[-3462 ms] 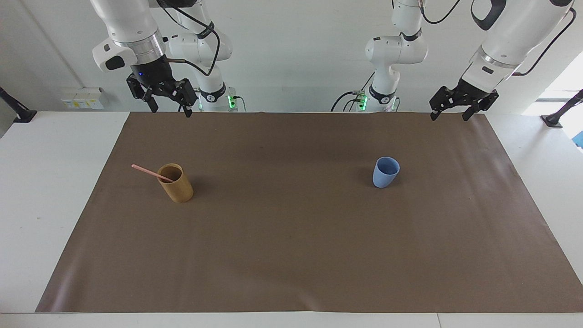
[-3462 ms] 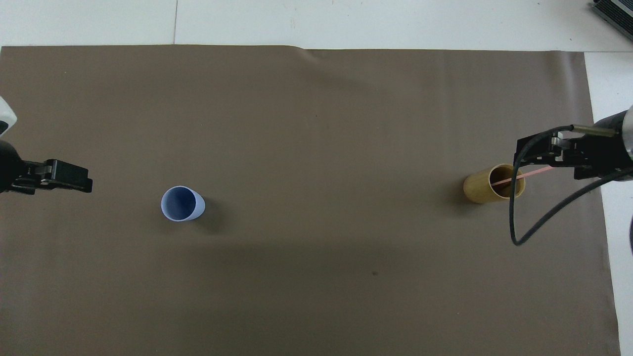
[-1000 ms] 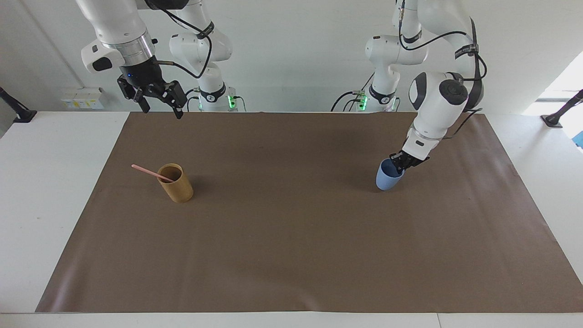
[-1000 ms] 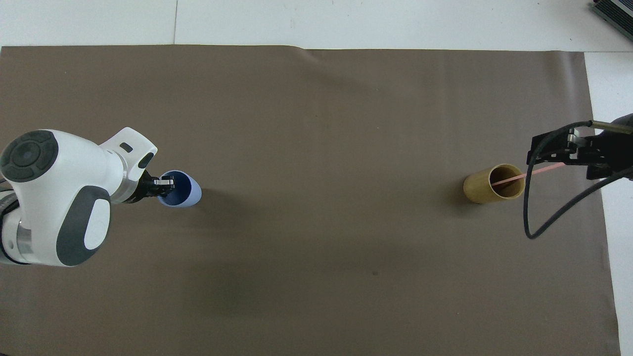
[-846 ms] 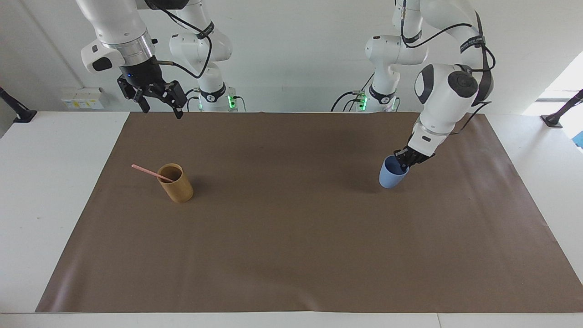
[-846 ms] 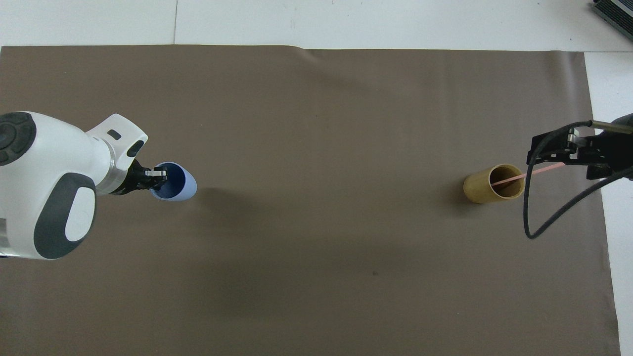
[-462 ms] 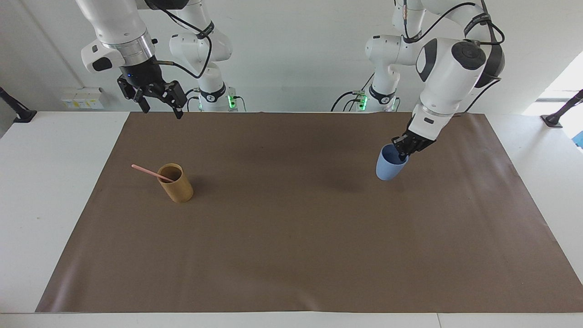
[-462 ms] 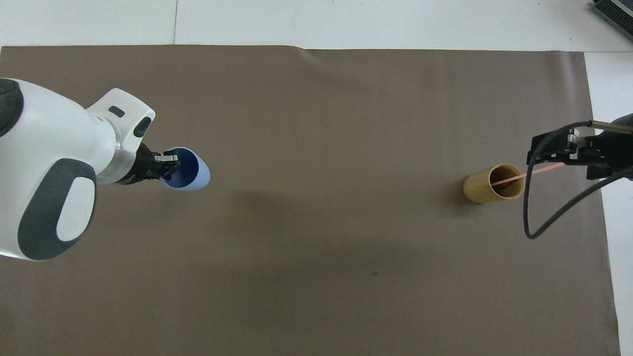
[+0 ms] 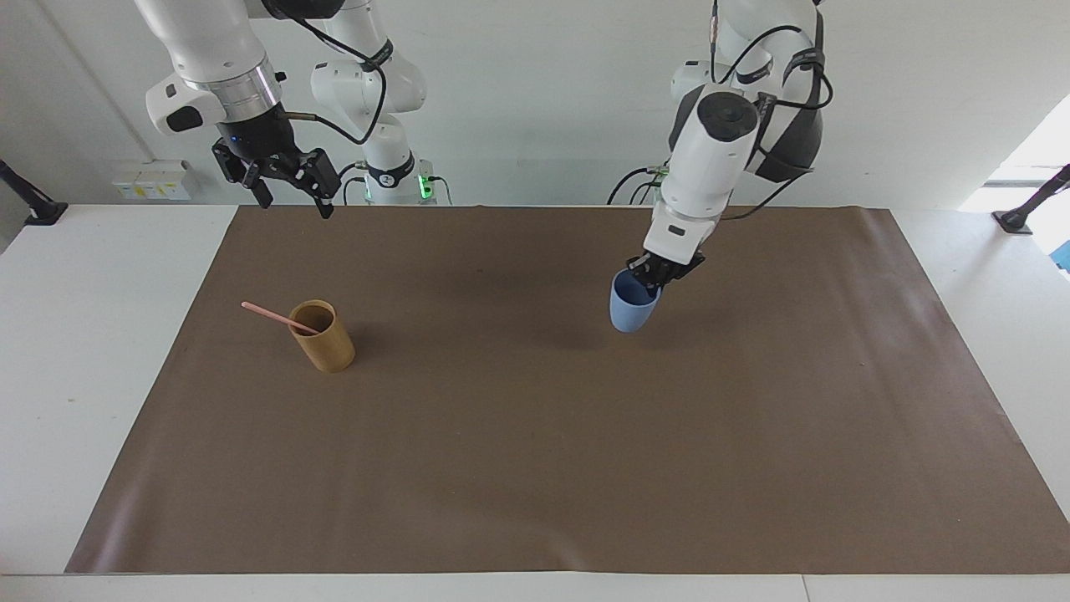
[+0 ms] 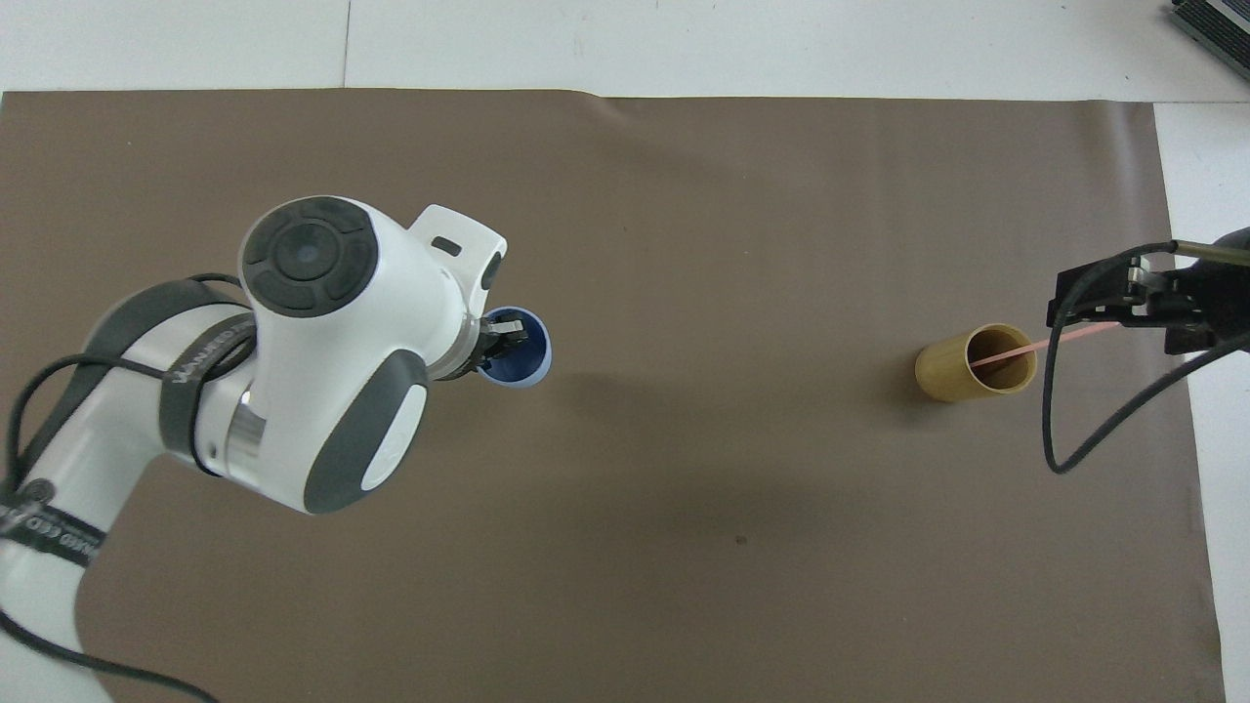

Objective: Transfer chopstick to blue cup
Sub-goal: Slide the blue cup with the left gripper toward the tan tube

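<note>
I should next use my right gripper to grab the pale pink chopstick by its loose top end (image 10: 1104,328). The sides of the tan cup are around the chopstick's lower part.
The blue cup (image 9: 630,311) (image 10: 524,359) hangs slightly tilted above the brown mat near its middle, its shadow on the mat beside it. My left gripper (image 9: 653,277) (image 10: 500,344) is shut on the blue cup's rim, one finger inside and one outside. A pink chopstick (image 9: 269,315) (image 10: 1066,339) leans out of the tan cup (image 9: 326,341) (image 10: 949,371), which stands toward the right arm's end of the table. My right gripper (image 9: 291,203) (image 10: 1074,298) hangs open and empty, high over the chopstick's free end.
The brown mat (image 9: 535,468) (image 10: 684,195) covers most of the white table (image 9: 92,351). The left arm's big white wrist (image 10: 322,361) hides part of the mat in the overhead view. A dark device (image 10: 1216,29) lies at the table's corner.
My left gripper closed on the blue cup's rim, lifted it and has carried it toward the table's middle, closer to the tan cup. The right gripper has barely moved.
</note>
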`<state>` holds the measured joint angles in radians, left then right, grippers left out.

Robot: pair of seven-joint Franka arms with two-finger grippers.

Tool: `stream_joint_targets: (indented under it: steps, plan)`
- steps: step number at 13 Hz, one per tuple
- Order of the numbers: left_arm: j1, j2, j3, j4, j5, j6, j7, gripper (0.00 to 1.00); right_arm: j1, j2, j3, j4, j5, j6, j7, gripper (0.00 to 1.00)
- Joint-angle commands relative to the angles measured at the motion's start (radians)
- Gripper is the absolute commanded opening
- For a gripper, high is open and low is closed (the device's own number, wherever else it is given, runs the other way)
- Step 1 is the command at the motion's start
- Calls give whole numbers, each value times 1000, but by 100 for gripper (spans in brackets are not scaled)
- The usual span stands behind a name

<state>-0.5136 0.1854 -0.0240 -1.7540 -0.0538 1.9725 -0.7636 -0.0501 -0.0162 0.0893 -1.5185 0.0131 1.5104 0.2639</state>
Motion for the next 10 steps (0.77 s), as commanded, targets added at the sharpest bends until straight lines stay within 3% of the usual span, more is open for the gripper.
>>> stream_joint_targets:
  steps: [1,3,10]
  plan:
    - [-72,92,18,87,-9,48,-52,0,-27,-27,4,-39,22,25,-60,100]
    - [-114,126,18,79,-12,84,-69,0,-28,-27,4,-40,22,30,-61,100]
    - [-155,128,13,-11,-12,155,-91,0,-52,-27,4,-65,22,91,-121,100]
